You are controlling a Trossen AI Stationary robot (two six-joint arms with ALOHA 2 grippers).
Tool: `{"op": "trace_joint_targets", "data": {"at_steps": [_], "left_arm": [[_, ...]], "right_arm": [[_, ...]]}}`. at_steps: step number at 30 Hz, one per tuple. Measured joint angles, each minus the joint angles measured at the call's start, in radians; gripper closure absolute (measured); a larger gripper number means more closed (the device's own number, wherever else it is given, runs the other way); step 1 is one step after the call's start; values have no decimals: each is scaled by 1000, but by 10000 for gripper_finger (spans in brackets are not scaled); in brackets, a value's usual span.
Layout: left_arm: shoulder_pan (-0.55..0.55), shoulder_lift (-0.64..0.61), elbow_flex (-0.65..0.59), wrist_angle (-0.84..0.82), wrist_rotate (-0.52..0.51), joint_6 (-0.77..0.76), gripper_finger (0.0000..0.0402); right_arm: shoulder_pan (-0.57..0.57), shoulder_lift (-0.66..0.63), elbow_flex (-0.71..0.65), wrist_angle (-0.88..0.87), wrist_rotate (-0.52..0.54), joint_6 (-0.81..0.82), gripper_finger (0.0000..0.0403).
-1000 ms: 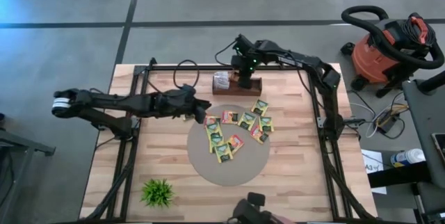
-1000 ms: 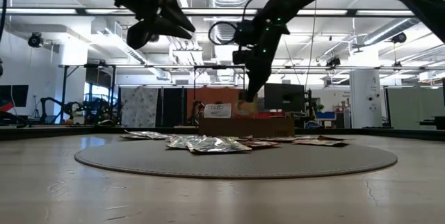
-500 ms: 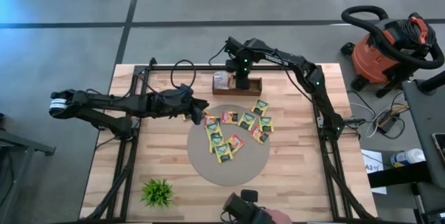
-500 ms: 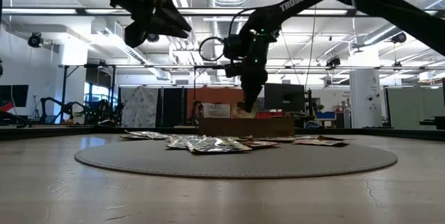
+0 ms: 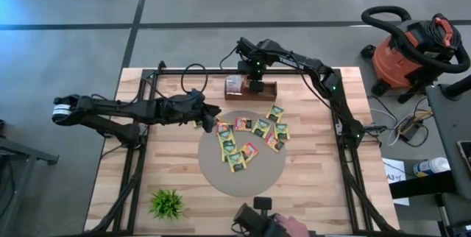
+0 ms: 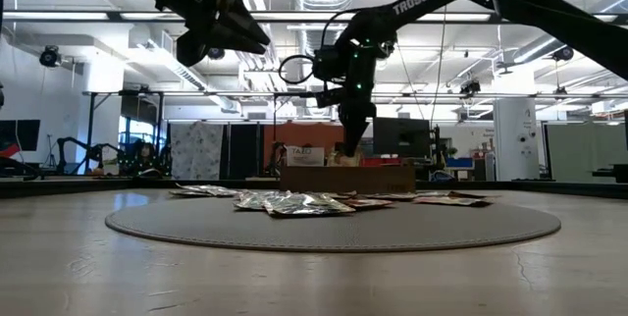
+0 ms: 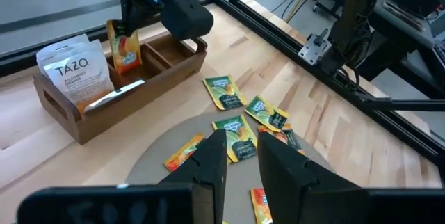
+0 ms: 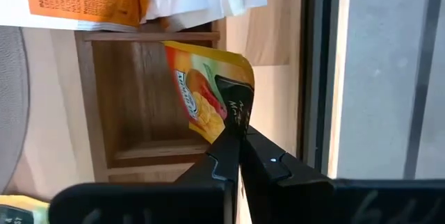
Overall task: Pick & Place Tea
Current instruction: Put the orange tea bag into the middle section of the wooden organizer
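Note:
My right gripper opens next, since the sachet's orange side (image 8: 183, 81) reaches down inside the sides of the box's open middle section and the sachet would stay there.
Several yellow-green and orange tea sachets (image 5: 250, 138) lie flat on a round grey mat (image 5: 221, 178). At the far side stands a wooden box (image 5: 266, 90) with white TAZO packets (image 7: 73, 71) in one compartment. My right gripper (image 5: 255, 82) is over the box, shut on an orange-yellow sachet (image 7: 124, 46). My left gripper (image 7: 242, 156) hovers open above the mat's left edge with nothing between its fingers. My right gripper pinches the sachet between its two fingers at the edge with the dark label panel (image 8: 233, 116). The fingers come from above, pointing steeply down. The sachet hangs tilted below them over an open compartment (image 8: 153, 106) of the box; whether its lower edge touches the box I cannot tell.
A small green plant (image 5: 168, 202) stands near the table's front left. Black frame rails (image 5: 346, 156) run along the table's sides. A red shop vacuum (image 5: 408, 53) stands on the floor beyond the right edge. Bare wood lies around the mat.
My right gripper has sunk a little toward the wooden box with the sachet and tipped more steeply downward. The sachet stays hanging below its fingers.

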Motion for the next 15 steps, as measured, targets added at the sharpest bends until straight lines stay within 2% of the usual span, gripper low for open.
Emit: {"op": "trace_joint_targets", "data": {"at_steps": [6,15], "left_arm": [[0,0,0,0,0,4,324],[0,0,0,-10,0,3,324]], "right_arm": [[15,0,-3,3,-3,14,377],[22,-10,3,-8,-3,75,277]]}}
